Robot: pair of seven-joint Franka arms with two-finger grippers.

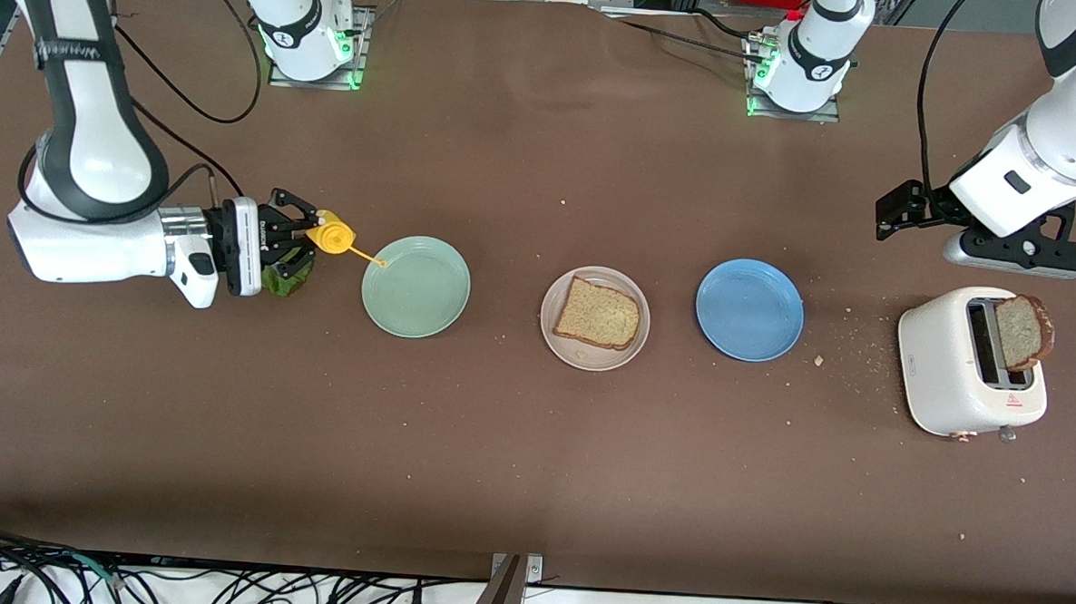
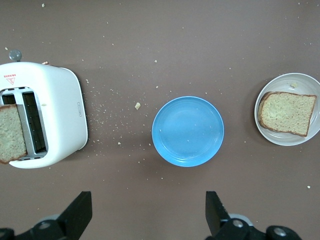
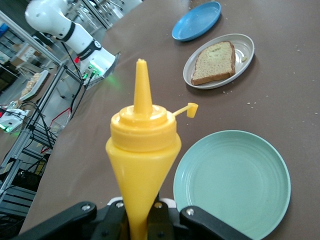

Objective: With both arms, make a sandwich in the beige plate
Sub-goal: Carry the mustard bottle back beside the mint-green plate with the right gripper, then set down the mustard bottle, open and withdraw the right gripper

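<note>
The yellow bottle is hanging tilted above the lettuce leaf and the table in the front view, so my right gripper should keep holding it and lower it about 16 cm first, before opening to let go.
The beige plate [image 1: 555,332] sits mid-table with one slice of tan toast [image 1: 597,314] on it; both also show in the right wrist view, plate [image 3: 245,47] and toast [image 3: 214,62]. A second slice [image 1: 1022,332] stands up out of the white toaster [image 1: 957,366]. My right gripper [image 1: 300,230] is shut on a yellow squeeze bottle [image 1: 332,236], tilted, nozzle pointing mostly up. A green lettuce leaf [image 1: 286,279] shows just under that gripper. My left gripper [image 1: 901,209] hangs open and empty over the table by the toaster.
A blue plate [image 1: 749,309] lies between the beige plate and the toaster, with crumbs [image 1: 849,352] scattered next to the toaster. The bottle's cap dangles on its tether over the mint-green plate's rim. Both arm bases stand along the table's edge farthest from the front camera.
</note>
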